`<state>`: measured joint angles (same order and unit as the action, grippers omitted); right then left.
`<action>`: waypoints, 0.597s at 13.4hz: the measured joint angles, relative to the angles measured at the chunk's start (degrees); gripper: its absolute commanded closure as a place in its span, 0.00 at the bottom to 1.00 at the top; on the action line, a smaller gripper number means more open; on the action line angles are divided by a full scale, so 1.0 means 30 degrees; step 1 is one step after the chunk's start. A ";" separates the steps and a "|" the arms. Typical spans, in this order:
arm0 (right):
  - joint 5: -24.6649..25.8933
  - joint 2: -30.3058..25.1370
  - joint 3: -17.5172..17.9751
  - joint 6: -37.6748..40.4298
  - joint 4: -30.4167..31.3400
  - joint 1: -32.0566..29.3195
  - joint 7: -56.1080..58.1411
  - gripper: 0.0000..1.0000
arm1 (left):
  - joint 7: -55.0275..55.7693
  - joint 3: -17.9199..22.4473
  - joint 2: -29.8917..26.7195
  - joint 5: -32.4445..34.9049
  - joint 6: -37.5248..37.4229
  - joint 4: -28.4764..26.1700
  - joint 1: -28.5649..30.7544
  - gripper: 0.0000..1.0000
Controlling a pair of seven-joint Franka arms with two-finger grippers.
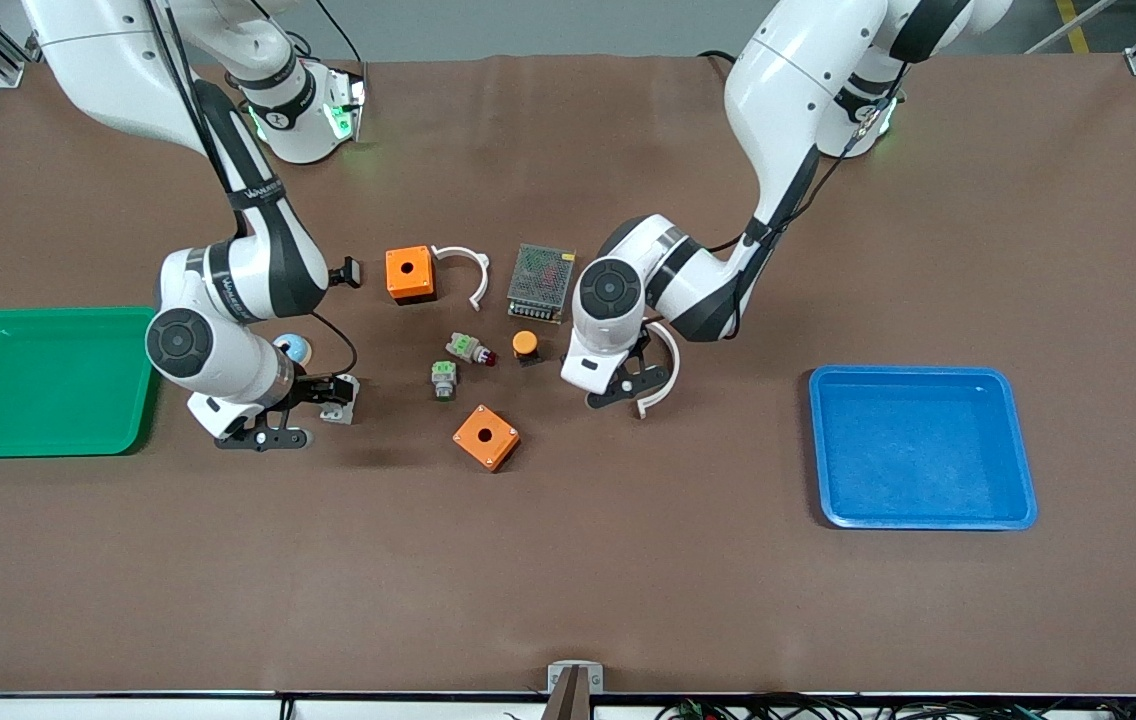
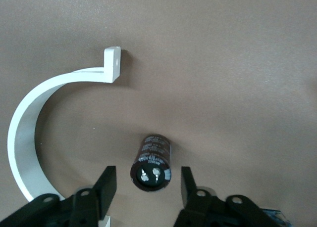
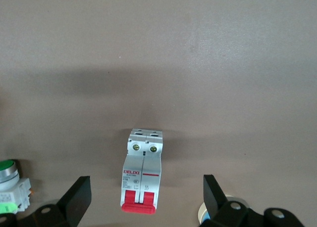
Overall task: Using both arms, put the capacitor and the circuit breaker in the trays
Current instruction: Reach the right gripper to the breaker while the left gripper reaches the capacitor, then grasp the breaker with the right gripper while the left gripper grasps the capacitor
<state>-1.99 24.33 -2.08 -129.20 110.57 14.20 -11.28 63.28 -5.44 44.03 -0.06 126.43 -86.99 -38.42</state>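
My right gripper's fingers are still above the circuit breaker's sides, so closing now would miss. My right gripper lowers first, then closes on the circuit breaker.
The capacitor [image 2: 152,162], a small black cylinder with two shiny terminals on its end, lies on the brown table between the fingers of my left gripper [image 2: 147,181], which is open and not touching it. In the front view my left gripper [image 1: 625,388] is low over the table's middle and hides the capacitor. The circuit breaker [image 3: 142,180], white-grey with red toggles, lies between the spread fingers of my open right gripper [image 3: 146,186]. In the front view the breaker [image 1: 340,397] shows at my right gripper [image 1: 326,390], beside the green tray [image 1: 48,380].
A white curved clip [image 2: 29,138] lies right beside the capacitor and my left gripper [image 1: 666,370]. A blue tray [image 1: 923,445] sits toward the left arm's end. Two orange boxes [image 1: 410,273] [image 1: 486,437], push-button parts [image 1: 444,380], an orange-capped button [image 1: 525,343] and a mesh box [image 1: 540,283] lie mid-table.
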 measured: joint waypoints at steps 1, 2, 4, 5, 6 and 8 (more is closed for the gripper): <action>0.0004 0.0001 0.0000 -0.0094 0.0047 0.0083 -0.0147 0.00 | 0.0000 0.0039 0.0044 0.0000 0.0054 0.0001 0.0002 0.45; 0.0006 0.0002 0.0001 -0.0226 0.0127 0.0148 -0.0226 0.00 | 0.0000 0.0081 0.0072 0.0000 0.0199 0.0002 0.0004 0.50; 0.0006 0.0006 0.0000 -0.0925 0.0578 0.0198 -0.0289 0.00 | 0.0000 0.0113 0.0213 0.0000 0.0505 0.0002 0.0004 0.72; 0.0006 0.0009 -0.0001 -0.1416 0.0921 0.0198 -0.0293 0.00 | 0.0000 0.0113 0.0307 0.0000 0.0592 0.0002 0.0003 0.88; 0.0007 0.0014 -0.0001 -0.1849 0.1284 0.0198 -0.0295 0.00 | 0.0000 0.0113 0.0357 0.0000 0.0631 0.0014 0.0003 0.99; 0.0007 0.0018 -0.0001 -0.2199 0.1732 0.0199 -0.0305 0.07 | 0.0000 0.0129 0.0366 0.0000 0.0640 0.0052 0.0002 1.00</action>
<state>-1.97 24.38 -2.09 -135.79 115.77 14.80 -12.20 63.28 -5.05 45.13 -0.06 128.35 -86.84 -38.41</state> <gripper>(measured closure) 0.004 0.656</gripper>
